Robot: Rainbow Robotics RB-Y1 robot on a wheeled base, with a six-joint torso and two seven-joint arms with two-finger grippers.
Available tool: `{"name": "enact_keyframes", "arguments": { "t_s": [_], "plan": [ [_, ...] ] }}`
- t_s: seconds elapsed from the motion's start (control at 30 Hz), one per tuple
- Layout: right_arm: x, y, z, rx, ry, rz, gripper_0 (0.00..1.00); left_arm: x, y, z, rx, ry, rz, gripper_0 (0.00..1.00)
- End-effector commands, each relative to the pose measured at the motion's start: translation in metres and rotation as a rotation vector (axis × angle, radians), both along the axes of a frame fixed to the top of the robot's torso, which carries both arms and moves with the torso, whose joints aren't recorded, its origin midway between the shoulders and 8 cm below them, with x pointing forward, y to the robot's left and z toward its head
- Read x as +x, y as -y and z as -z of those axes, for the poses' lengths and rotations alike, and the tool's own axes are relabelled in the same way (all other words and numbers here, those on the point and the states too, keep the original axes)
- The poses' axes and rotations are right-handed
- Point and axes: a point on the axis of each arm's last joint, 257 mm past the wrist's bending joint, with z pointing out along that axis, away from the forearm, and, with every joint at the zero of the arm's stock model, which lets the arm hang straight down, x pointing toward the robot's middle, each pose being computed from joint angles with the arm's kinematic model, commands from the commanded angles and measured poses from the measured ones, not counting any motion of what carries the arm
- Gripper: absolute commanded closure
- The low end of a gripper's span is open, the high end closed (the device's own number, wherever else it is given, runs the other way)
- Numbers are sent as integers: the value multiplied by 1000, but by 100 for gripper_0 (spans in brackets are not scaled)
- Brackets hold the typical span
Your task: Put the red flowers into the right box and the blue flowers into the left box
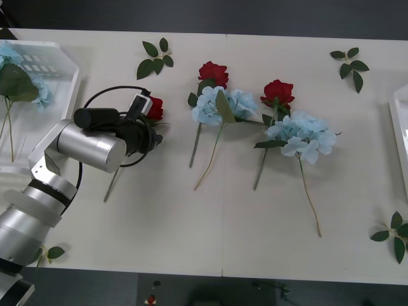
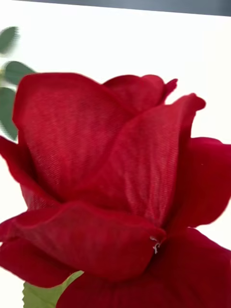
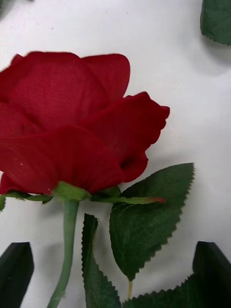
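Note:
Next, my left gripper grabs the red flower by its green stem (image 3: 68, 251), since the red flower's wide petals spread out loosely above.
My left gripper (image 1: 150, 132) hovers over the leftmost red flower (image 1: 155, 108), whose stem runs back under the arm. In the left wrist view the black fingers (image 3: 17, 270) stand open at both corners, with this red flower's (image 3: 72, 120) stem and leaves between them and nothing gripped. Two more red flowers (image 1: 213, 72) (image 1: 278, 92) lie mid-table, each beside a blue flower (image 1: 224, 104) (image 1: 305, 136). The left box (image 1: 64, 60) at the far left holds blue flowers (image 1: 16, 76). The right box (image 1: 401, 137) shows as a white rim. A red flower (image 2: 110, 183) sits very close in the right wrist view.
Green leaf sprigs lie at the back (image 1: 155, 57), back right (image 1: 352, 65), front right (image 1: 395, 236) and front left (image 1: 51, 253). Long stems trail toward the table's front edge, where the near half of the white tabletop (image 1: 191, 236) holds stems and leaf sprigs.

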Motion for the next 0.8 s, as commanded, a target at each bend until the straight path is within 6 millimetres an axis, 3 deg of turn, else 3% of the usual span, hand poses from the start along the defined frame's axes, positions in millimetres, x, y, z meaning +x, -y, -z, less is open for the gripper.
{"name": "enact_keyframes", "arguments": {
  "t_s": [0.03, 0.07, 0.13, 0.33, 0.57, 0.7, 0.73, 0.77, 0.8],
  "plan": [
    [-12, 41, -22, -127, -27, -11, 100, 12, 1, -21, -29, 37, -27, 58],
    [-16, 50, -21, -142, -34, -2, 100, 12, 2, -19, -25, 35, -28, 76],
    [-21, 63, -17, -163, -49, 9, 100, 12, 2, -17, -21, 33, -29, 100],
    [-25, 92, -5, -231, -47, 20, 100, 10, 1, -11, -18, 22, -34, 100],
    [-20, 98, -3, -263, -21, 21, 100, 10, 3, -11, -29, 20, -33, 100],
    [-20, 97, -2, -261, -20, 22, 100, 8, 13, -25, -86, 34, -14, 100],
    [-19, 96, -2, -257, -17, 22, 89, 5, 18, -36, -123, 43, 1, 100],
    [-20, 97, -2, -258, -18, 25, 56, 3, 22, -44, -145, 54, 10, 100],
    [-19, 97, -4, -257, -13, 25, 15, -1, 28, -62, -188, 77, 27, 100]
  ]
}}
